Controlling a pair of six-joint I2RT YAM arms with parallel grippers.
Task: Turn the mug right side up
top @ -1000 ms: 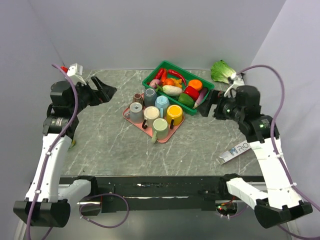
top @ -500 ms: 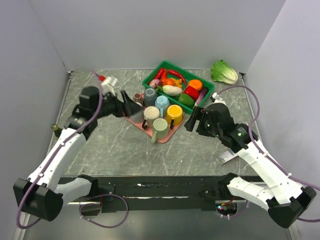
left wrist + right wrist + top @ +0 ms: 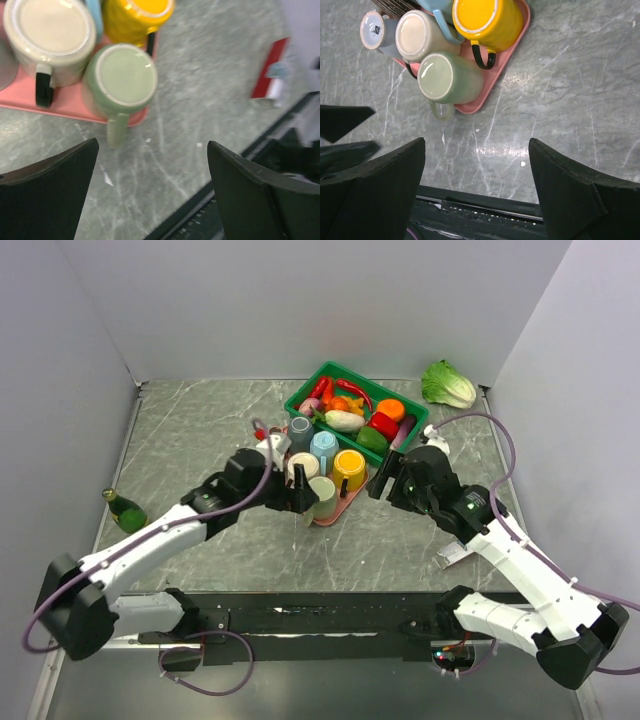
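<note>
I should grab the green mug's handle near the mug's bottom with my left gripper next. That leaves the mug's rim end for my right gripper to turn the mug upright.
Several mugs stand bottom-up on a pink tray (image 3: 338, 508). The nearest is a pale green mug (image 3: 322, 494), with its handle over the tray's front edge. It also shows in the left wrist view (image 3: 125, 80) and the right wrist view (image 3: 447, 77). Behind it are a cream mug (image 3: 303, 469) and a yellow mug (image 3: 348, 468). My left gripper (image 3: 300, 496) is open and empty, just left of the green mug and above the table (image 3: 152, 150). My right gripper (image 3: 382, 480) is open and empty, right of the tray (image 3: 476, 145).
A green basket (image 3: 300, 403) of vegetables stands behind the tray. A lettuce (image 3: 447, 383) lies at the back right. A green bottle (image 3: 126, 509) lies at the left. A red and white packet (image 3: 270, 70) lies near the front right edge.
My left arm swung from the far left to the tray's front corner, beside the green mug. My right arm came down and inward toward the tray's right side.
</note>
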